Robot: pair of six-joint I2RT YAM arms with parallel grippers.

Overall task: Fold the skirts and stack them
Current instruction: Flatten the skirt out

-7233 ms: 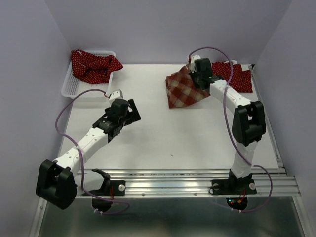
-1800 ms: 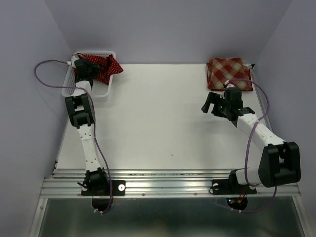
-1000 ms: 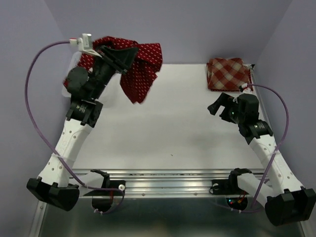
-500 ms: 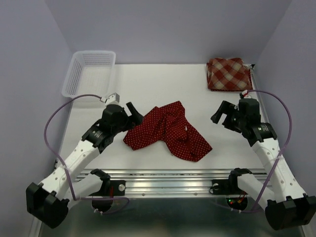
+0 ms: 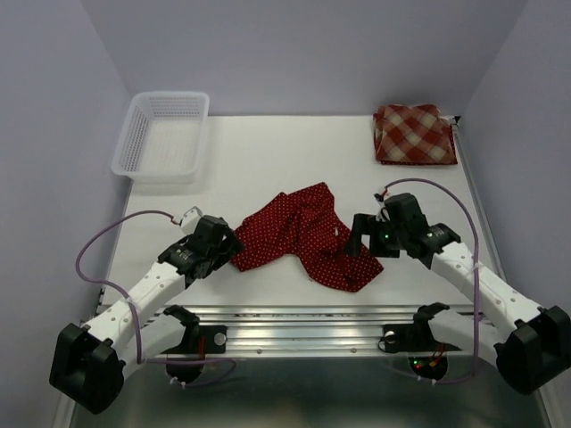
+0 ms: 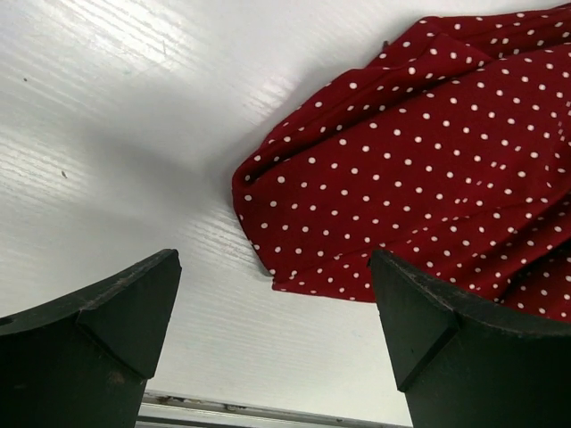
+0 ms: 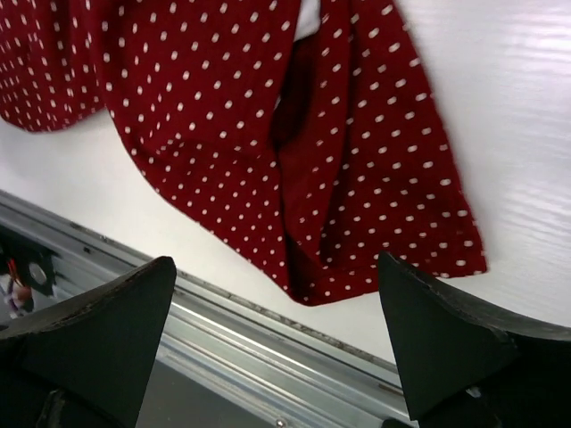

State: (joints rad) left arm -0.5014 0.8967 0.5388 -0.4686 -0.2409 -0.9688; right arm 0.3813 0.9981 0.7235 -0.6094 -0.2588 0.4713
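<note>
The right gripper takes hold of the dotted skirt next by the edge opposite the skirt's corner at my left gripper, to spread the skirt for folding.
A dark red skirt with white polka dots (image 5: pixel 303 236) lies crumpled on the table near the front middle. My left gripper (image 5: pixel 230 245) is open at its left corner, low over the table. In the left wrist view that corner of the dotted skirt (image 6: pixel 428 160) lies just beyond my open left gripper (image 6: pixel 272 330), with its tip reaching between the fingertips. My right gripper (image 5: pixel 361 239) is open above the skirt's right edge. The right wrist view shows the dotted skirt (image 7: pixel 223 116) below and ahead of my open right gripper (image 7: pixel 277 330). A plaid skirt (image 5: pixel 413 134) lies folded at the back right corner.
A white mesh basket (image 5: pixel 153 175) stands at the back left with nothing in it. A metal rail (image 5: pixel 303 325) runs along the table's front edge, close to the skirt's near hem, and the same rail (image 7: pixel 223 348) shows in the right wrist view. Purple walls close in on both sides.
The left gripper carried the dotted skirt from the basket to the table's front middle, let go and opened. The right gripper has since moved left to the skirt's right edge.
</note>
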